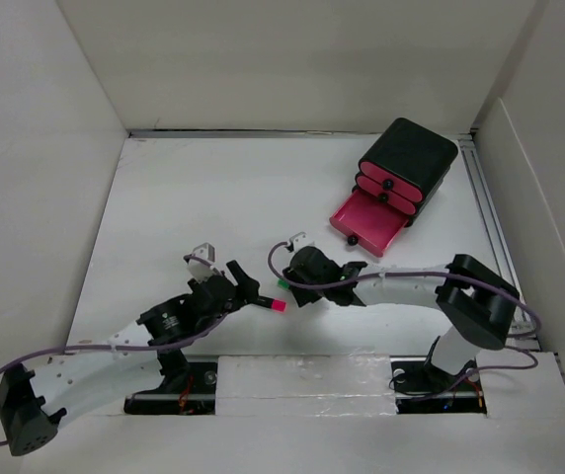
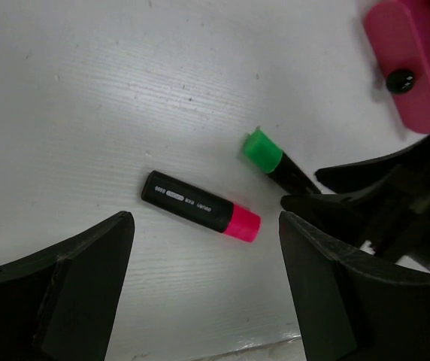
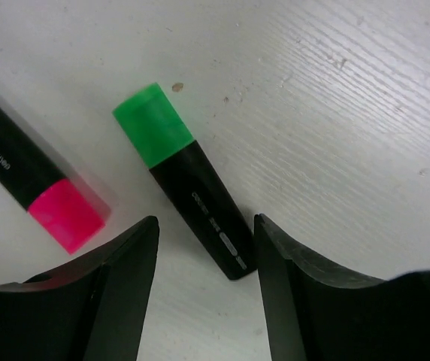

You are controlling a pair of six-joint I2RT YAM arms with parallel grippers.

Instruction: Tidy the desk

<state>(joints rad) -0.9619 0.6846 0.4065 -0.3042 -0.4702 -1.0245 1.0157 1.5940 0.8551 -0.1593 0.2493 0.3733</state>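
Observation:
The green highlighter would stay on the desk if I lifted my right gripper now. My right gripper's fingers are still apart around the highlighter's back end.
The desk is a white tabletop. Two black highlighters lie on it near the front middle. One has a pink cap and one a green cap. My left gripper is open and empty, with the pink highlighter just beyond its fingertips in the left wrist view. My right gripper is open, low over the desk. In the right wrist view the butt end of the green highlighter lies between its jaws, untouched. The pink highlighter lies to the left there.
A small black box with pink drawers stands at the back right. Its lowest drawer is pulled out, and its front shows in the left wrist view. A metal rail runs along the right edge. White walls surround the desk.

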